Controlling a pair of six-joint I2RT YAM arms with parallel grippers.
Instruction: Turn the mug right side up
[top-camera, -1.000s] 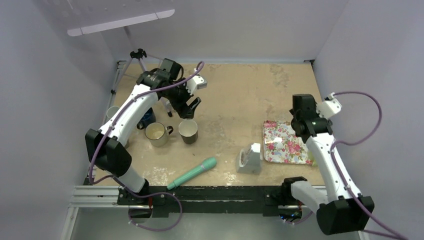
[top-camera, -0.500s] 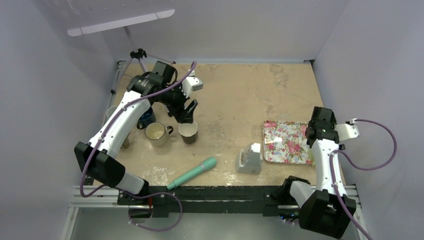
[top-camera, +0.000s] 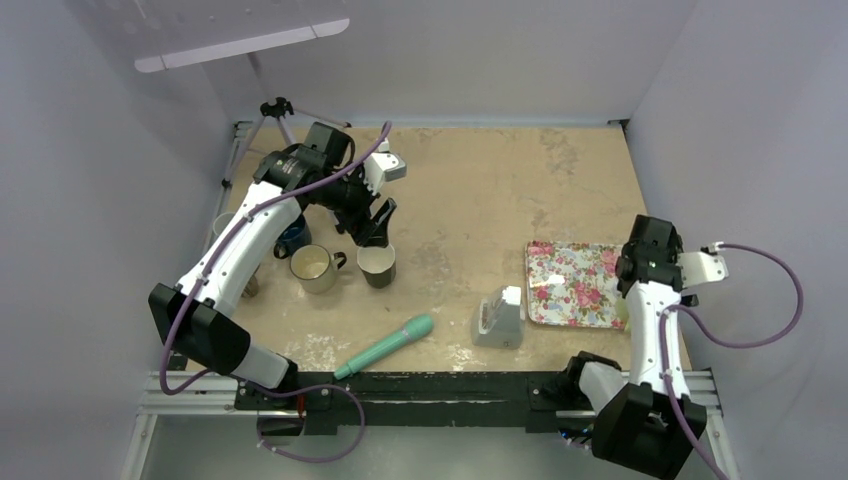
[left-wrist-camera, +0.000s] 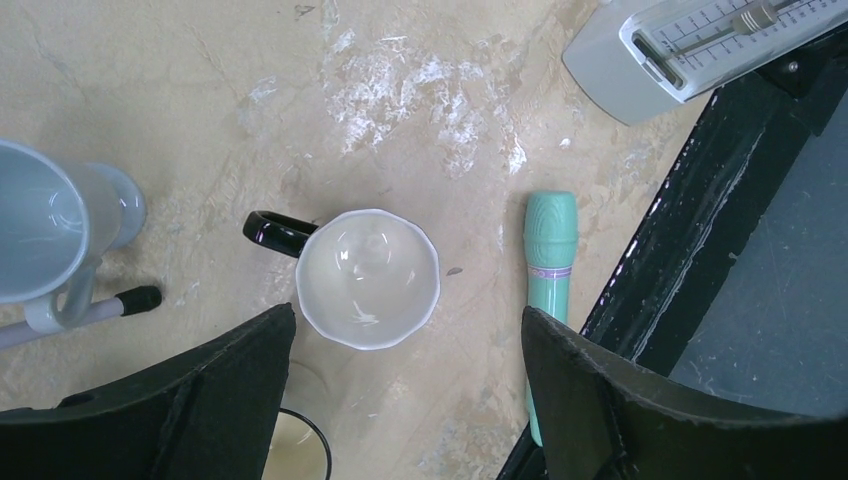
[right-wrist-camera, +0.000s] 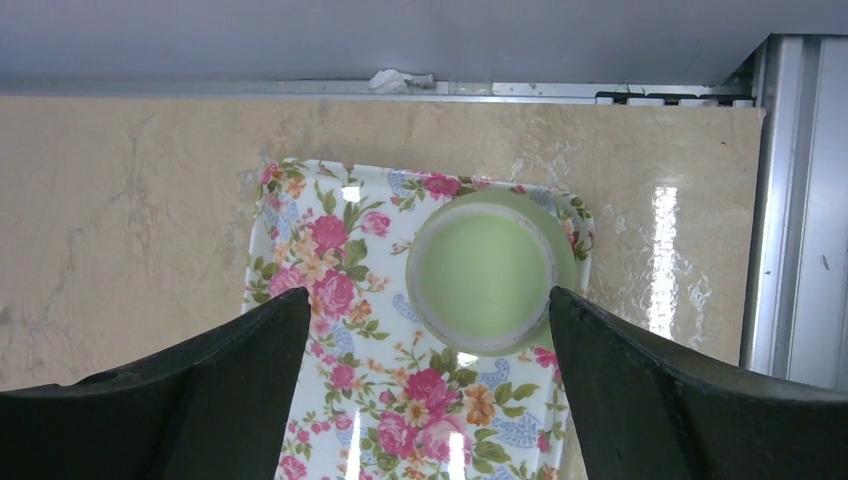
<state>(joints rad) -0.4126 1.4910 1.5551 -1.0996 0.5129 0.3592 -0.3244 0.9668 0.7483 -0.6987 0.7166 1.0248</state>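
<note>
My right gripper should grab the pale green mug by its handle (top-camera: 622, 312) next. The mug's rim then stays free for my left gripper to take.
A pale green mug (right-wrist-camera: 485, 272) stands on the floral tray (right-wrist-camera: 330, 300) at the right. Its top looks flat with a pale ring, like a base turned upward. In the top view it is almost hidden under my right arm. My right gripper (right-wrist-camera: 428, 295) is open and hangs above the tray, its fingers (right-wrist-camera: 230, 390) either side of the mug, apart from it; it also shows in the top view (top-camera: 640, 272). My left gripper (left-wrist-camera: 407, 312) is open above an upright dark mug (left-wrist-camera: 368, 278) with a white inside; both show in the top view, gripper (top-camera: 372, 228) and mug (top-camera: 377, 262).
A cream mug (top-camera: 315, 267), a blue mug (top-camera: 293, 237) and a grey mug (left-wrist-camera: 40, 230) stand at the left beside a tripod (top-camera: 275, 110). A teal handle (top-camera: 385, 346) and a grey metronome (top-camera: 499, 318) lie near the front rail (top-camera: 450, 385).
My right arm has swung right and toward the near edge, over the tray's right side. My left gripper rose a little over the dark mug, then stayed still.
</note>
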